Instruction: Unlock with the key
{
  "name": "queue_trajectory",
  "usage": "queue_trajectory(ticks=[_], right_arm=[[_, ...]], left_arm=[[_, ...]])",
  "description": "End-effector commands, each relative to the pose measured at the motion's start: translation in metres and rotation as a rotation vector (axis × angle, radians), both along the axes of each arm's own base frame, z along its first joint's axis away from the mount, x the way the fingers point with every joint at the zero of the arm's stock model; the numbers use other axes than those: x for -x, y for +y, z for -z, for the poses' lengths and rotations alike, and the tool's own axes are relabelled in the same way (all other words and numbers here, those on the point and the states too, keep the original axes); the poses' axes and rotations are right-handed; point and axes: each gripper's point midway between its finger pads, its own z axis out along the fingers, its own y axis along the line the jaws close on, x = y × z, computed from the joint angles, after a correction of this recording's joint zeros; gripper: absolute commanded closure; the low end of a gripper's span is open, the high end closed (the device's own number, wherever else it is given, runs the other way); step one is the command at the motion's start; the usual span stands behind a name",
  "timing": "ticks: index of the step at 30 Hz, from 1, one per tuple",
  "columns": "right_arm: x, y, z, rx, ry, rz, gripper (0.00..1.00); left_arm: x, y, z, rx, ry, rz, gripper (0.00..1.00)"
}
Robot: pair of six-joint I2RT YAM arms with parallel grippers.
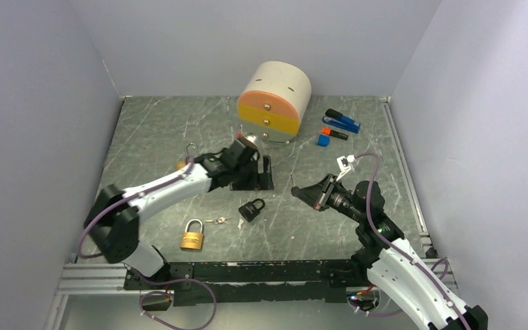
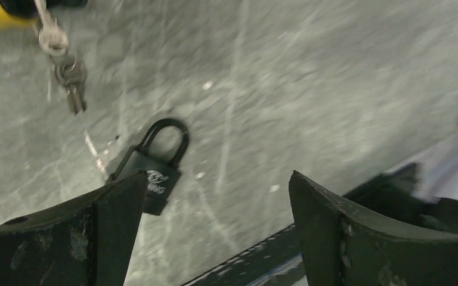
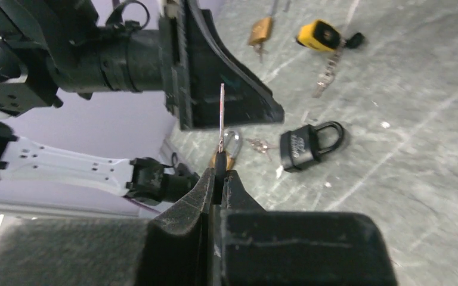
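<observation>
The left gripper grabs the black padlock [image 1: 251, 209] across its side edges next. This leaves the shackle free for unlocking.
A black padlock [image 1: 251, 209] lies flat on the table between the two arms, its shackle shut; it also shows in the left wrist view [image 2: 155, 173] and the right wrist view [image 3: 303, 145]. My right gripper [image 1: 297, 190] [image 3: 217, 176] is shut on a key [image 3: 221, 116]. The key's thin blade sticks straight out from the fingertips, off the table to the right of the padlock. My left gripper [image 1: 253, 175] [image 2: 214, 196] hangs open just behind the padlock, nothing between its fingers.
A brass padlock [image 1: 192, 236] lies at the front left, with a loose key bunch [image 1: 218, 221] [image 2: 68, 71] beside it. Another small padlock [image 1: 191, 150] sits behind the left arm. A round drawer unit [image 1: 273, 102] and blue and orange items [image 1: 337, 127] stand at the back.
</observation>
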Motion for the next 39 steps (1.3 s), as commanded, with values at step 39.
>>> queue_trajectory(ticks=[39], right_arm=[[0.005, -0.039, 0.062, 0.227, 0.155, 0.165, 1.0]], left_arm=[[0.053, 0.019, 0.129, -0.58, 0.38, -0.29, 0.11]])
